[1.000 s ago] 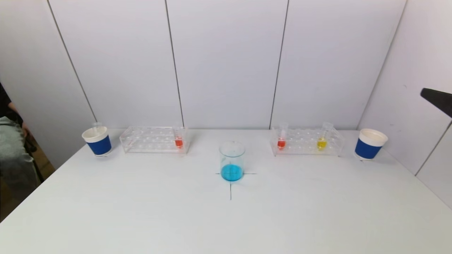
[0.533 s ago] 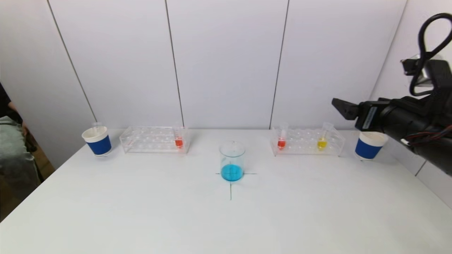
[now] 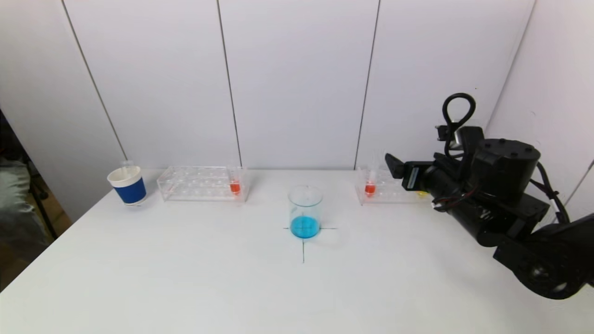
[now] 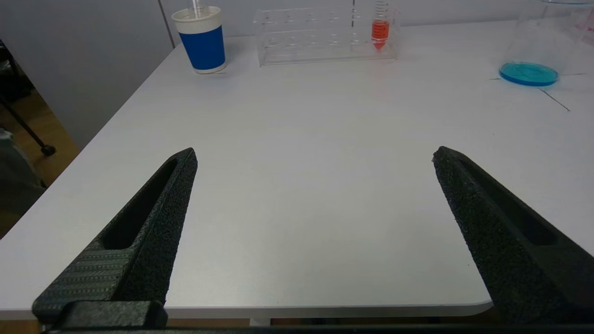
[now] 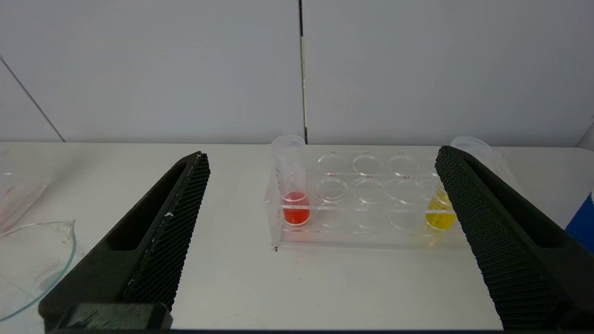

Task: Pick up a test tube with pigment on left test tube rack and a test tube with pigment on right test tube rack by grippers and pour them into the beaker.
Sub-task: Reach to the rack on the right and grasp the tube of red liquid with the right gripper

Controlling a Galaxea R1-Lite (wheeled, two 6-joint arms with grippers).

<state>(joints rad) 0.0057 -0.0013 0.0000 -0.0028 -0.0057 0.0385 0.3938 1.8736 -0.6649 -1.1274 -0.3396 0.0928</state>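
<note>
My right gripper is to grab the red tube next by its upper end below the tube's rim [image 3: 373,164] [image 5: 289,159], since the clear rack closes around the red tube's lower half.
A glass beaker [image 3: 305,212] with blue liquid stands at the table's middle. The clear left rack [image 3: 202,183] holds one red-pigment tube [image 3: 235,181]. The clear right rack [image 3: 385,190] holds a red-pigment tube [image 3: 370,183] and a yellow-pigment tube [image 5: 441,211], which my right arm mostly hides in the head view. My right gripper [image 3: 393,167] is open and empty, a little in front of the right rack [image 5: 366,232], with the red tube [image 5: 292,185] between its fingers' lines of sight. My left gripper [image 4: 314,150] is open and empty over the table's near left edge, out of the head view.
A blue paper cup [image 3: 127,185] stands left of the left rack. A second blue cup [image 5: 582,218] stands right of the right rack, hidden by my arm in the head view. A black cross [image 3: 303,250] marks the beaker's spot. A wall stands close behind the racks.
My right arm has swung in from the right edge, leftward and down, to face the right rack. It now covers the yellow tube and the right cup in the head view.
</note>
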